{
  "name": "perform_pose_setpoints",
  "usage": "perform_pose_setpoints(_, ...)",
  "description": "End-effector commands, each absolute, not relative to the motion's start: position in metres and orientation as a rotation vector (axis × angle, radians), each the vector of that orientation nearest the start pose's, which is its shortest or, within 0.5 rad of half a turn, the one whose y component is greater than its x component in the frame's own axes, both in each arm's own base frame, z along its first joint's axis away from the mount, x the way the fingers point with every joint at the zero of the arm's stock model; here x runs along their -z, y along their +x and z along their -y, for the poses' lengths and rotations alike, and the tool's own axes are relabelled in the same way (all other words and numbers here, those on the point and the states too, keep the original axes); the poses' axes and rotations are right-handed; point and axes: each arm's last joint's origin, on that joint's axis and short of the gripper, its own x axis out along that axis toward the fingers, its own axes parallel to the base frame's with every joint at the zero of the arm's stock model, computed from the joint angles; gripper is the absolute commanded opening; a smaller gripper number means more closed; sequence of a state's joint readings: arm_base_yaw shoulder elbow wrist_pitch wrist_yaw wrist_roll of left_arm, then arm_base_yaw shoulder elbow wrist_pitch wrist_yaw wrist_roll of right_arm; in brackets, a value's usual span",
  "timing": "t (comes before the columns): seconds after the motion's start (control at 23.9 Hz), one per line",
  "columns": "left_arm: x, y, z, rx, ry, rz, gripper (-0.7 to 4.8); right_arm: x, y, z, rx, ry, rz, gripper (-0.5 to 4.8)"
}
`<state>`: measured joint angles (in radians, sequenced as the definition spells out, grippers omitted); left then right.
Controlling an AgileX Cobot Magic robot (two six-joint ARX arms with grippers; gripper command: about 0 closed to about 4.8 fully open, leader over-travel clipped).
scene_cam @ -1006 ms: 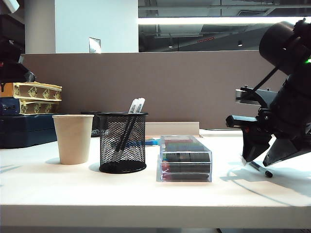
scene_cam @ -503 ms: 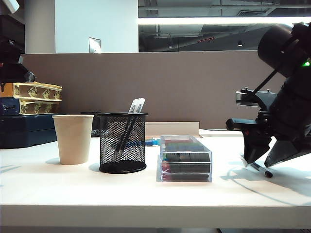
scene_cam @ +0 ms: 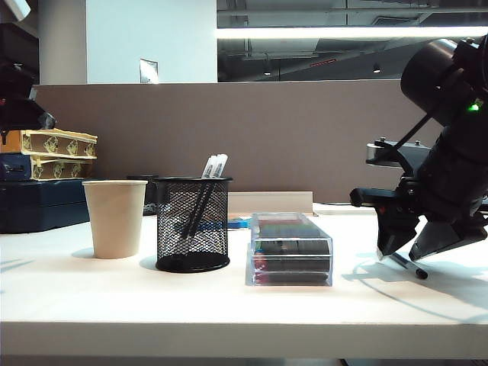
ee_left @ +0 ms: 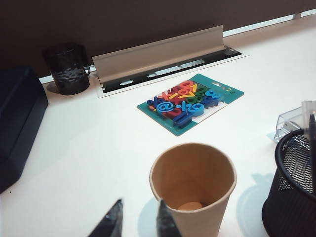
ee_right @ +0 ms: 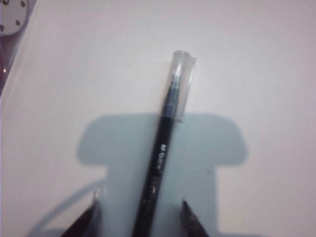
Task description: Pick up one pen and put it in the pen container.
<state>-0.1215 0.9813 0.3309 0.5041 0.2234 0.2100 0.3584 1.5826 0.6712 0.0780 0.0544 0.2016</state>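
Observation:
Next, my right gripper grabs the pen by its black body (scene_cam: 409, 264) to put it in the pen container (scene_cam: 192, 225).
The pen (ee_right: 160, 168), black with a clear cap, lies flat on the white table (scene_cam: 229, 305) at the right (scene_cam: 409, 266). My right gripper (ee_right: 139, 200) is open and points down over it, one fingertip on each side of the barrel and neither touching it; the exterior view shows it low over the table (scene_cam: 402, 255). The pen container (scene_cam: 192, 225), a black mesh cup, stands left of centre with two black-and-white pens (scene_cam: 213, 166) in it. My left gripper (ee_left: 139, 203) hovers open and empty beside the paper cup (ee_left: 192, 187), with the pen container (ee_left: 296, 197) further along.
The beige paper cup (scene_cam: 114, 217) stands left of the mesh cup, a clear plastic box (scene_cam: 290, 248) right of it. Behind lie a teal pack of coloured letters (ee_left: 190, 102), a black mug (ee_left: 67, 68), a cable tray flap (ee_left: 158, 49) and dark cases (scene_cam: 38, 202).
The right arm has edged slightly left and lower over the pen, jaws still wide. The left arm and the objects on the table have not moved.

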Motion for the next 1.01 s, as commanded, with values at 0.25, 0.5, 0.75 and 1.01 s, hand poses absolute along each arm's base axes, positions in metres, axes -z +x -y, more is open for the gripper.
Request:
perform_pose_setpoints(0.25, -0.2111, 0.1983, 0.0296, 0.331, 0.206, -0.099, 0.84, -0.1328, 0.2642, -0.0975, -0.201, 0.016, -0.9, 1.22)
perform_pose_setpoints(0.5, -0.2111, 0.1983, 0.0296, 0.331, 0.206, -0.099, 0.84, -0.1343, 0.2658, -0.0981, -0.204, 0.021, -0.877, 0.91)
perform_pose_setpoints(0.75, -0.2111, 0.1983, 0.0296, 0.331, 0.206, -0.099, 0.84, -0.1346, 0.2662, -0.0982, -0.203, 0.021, -0.871, 0.57)
perform_pose_setpoints(1.01, -0.2111, 0.1983, 0.0296, 0.331, 0.206, -0.099, 0.84, -0.1353, 0.267, -0.0984, -0.203, 0.024, -0.86, 0.48)
